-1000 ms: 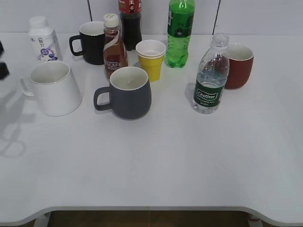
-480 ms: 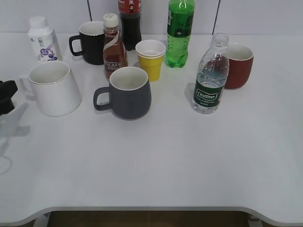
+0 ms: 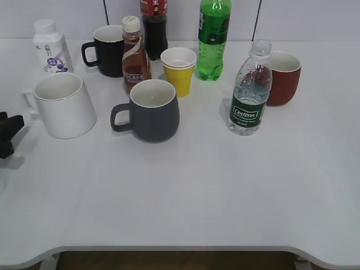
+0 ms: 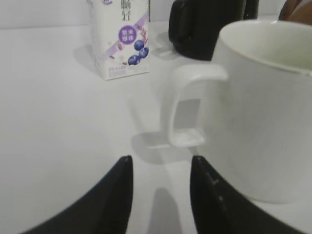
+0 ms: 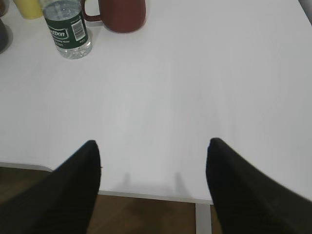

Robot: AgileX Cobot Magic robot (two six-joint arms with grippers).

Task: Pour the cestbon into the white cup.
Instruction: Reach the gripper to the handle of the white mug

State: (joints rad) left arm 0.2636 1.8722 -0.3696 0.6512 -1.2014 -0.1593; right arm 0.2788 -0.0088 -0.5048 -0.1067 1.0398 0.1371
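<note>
The left gripper grabs the white cup by its handle (image 3: 29, 102) next, to hold the cup for the cestbon (image 3: 248, 93) to be poured in.
The cestbon (image 3: 248, 93) is a clear ribbed bottle with a dark green label and no cap. It stands upright right of centre, and at the top left of the right wrist view (image 5: 66, 29). The white cup (image 3: 63, 105) stands at the left, its handle pointing left. In the left wrist view the cup (image 4: 263, 107) is close, with its handle just beyond my left gripper (image 4: 161, 163), which is open and empty. The left gripper (image 3: 8, 132) shows at the exterior view's left edge. My right gripper (image 5: 153, 146) is open and empty over the table's front edge.
A grey mug (image 3: 152, 109), a yellow paper cup (image 3: 180, 70), a brown coffee bottle (image 3: 135, 56), a black mug (image 3: 107, 50) and a green soda bottle (image 3: 214, 39) crowd the back. A red mug (image 3: 284, 79) stands behind the cestbon. A small purple-labelled bottle (image 3: 50, 48) is at the back left.
My left gripper has come down and forward at the left edge, to table height beside the white cup's handle. Nothing else has moved.
</note>
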